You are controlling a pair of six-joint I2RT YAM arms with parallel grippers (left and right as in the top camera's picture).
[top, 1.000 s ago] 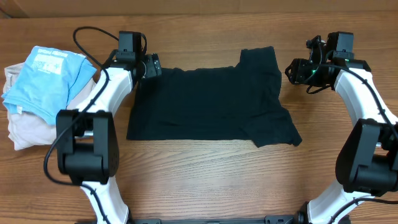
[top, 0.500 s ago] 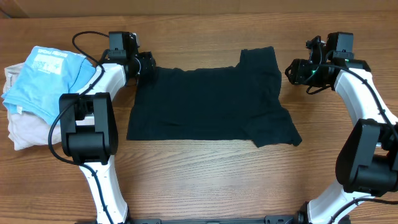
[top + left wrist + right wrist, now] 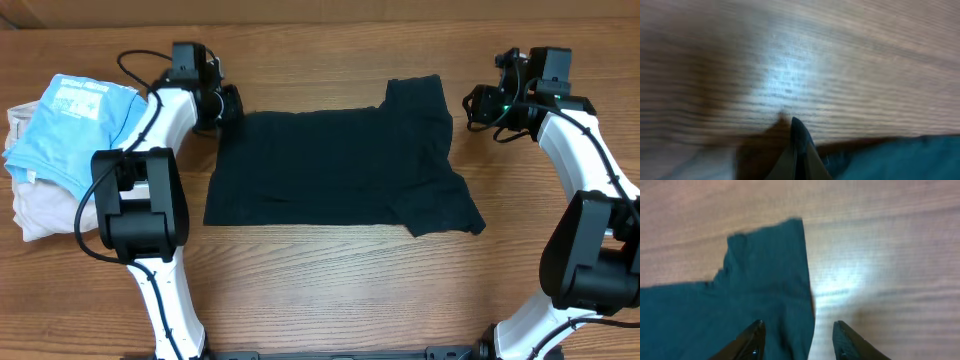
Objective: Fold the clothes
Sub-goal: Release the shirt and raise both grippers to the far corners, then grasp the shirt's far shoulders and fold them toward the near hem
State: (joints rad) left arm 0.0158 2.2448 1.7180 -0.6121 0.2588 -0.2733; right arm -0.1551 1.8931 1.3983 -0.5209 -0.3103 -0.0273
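Note:
My right gripper should grab the back sleeve's outer edge next, to fold the navy garment's back over its front.
The clothes [image 3: 340,165] are one dark navy garment lying flat mid-table, with one sleeve pointing to the back and another at the front right. My left gripper [image 3: 228,104] is at the garment's back left corner. In the left wrist view its fingers [image 3: 792,125] are pressed together with a sliver of dark fabric [image 3: 900,160] between them. My right gripper [image 3: 478,108] hovers by the back sleeve. In the right wrist view it stands open [image 3: 800,342], its fingers on either side of the sleeve's right edge [image 3: 765,295], holding nothing.
A light blue shirt with a white print [image 3: 80,125] lies on a beige garment [image 3: 40,205] at the table's left edge. Bare wooden table [image 3: 330,290] shows in front of the dark garment.
My left gripper has slid back and left to the garment's corner and closed from wide open to shut. My right gripper's jaws have narrowed a little, and it has barely moved.

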